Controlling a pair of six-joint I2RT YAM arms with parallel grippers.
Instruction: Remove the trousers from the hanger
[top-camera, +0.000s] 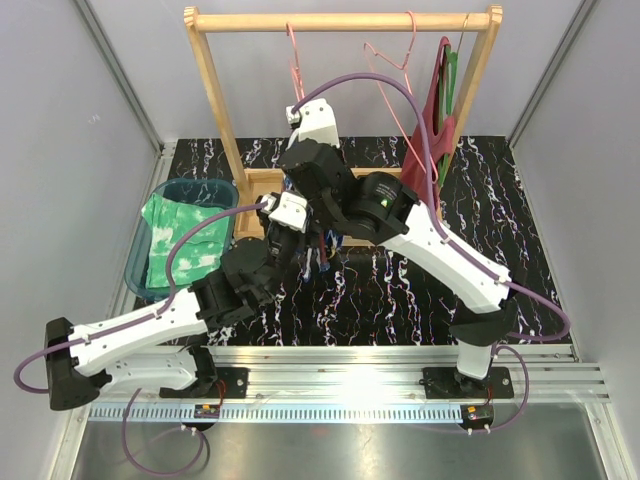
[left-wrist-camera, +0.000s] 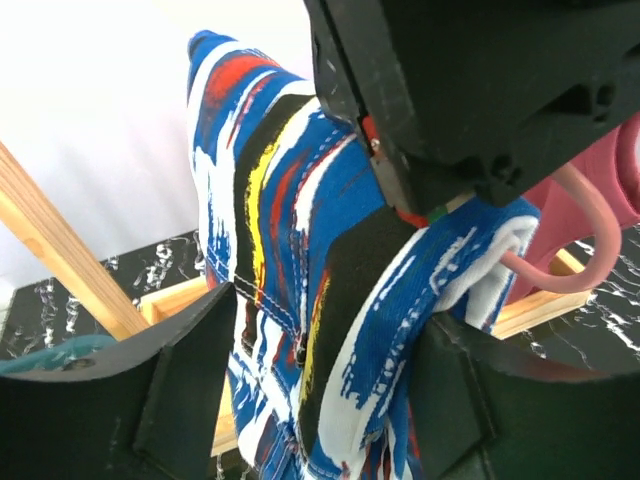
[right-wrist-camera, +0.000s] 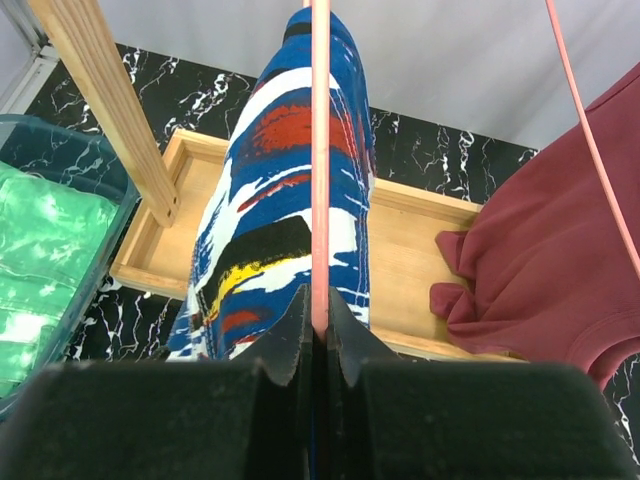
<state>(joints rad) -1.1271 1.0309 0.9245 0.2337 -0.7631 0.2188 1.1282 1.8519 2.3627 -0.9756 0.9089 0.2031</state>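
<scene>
The dark blue trousers (left-wrist-camera: 290, 250) need to come off the hanger, so my left gripper will next grab them by their hanging cloth.
The dark blue trousers (left-wrist-camera: 290, 250) with red and white patches hang folded over the bar of a pink hanger (right-wrist-camera: 320, 150). They also show in the right wrist view (right-wrist-camera: 285, 210) and, mostly hidden by the arms, in the top view (top-camera: 322, 252). My right gripper (right-wrist-camera: 318, 300) is shut on the hanger's wire just above the trousers. My left gripper (left-wrist-camera: 330, 310) is open, with the hanging trousers between its fingers; a gap shows beside the left finger (left-wrist-camera: 170, 390). The mint green trousers (top-camera: 185, 240) lie in the teal bin (top-camera: 150, 215).
The wooden rack (top-camera: 340, 20) stands at the back, its tray base (right-wrist-camera: 410, 240) under the trousers. A plain dark red garment (top-camera: 430, 130) hangs at the right. An empty pink hanger (top-camera: 390, 55) and a green one (top-camera: 450, 70) hang on the rod.
</scene>
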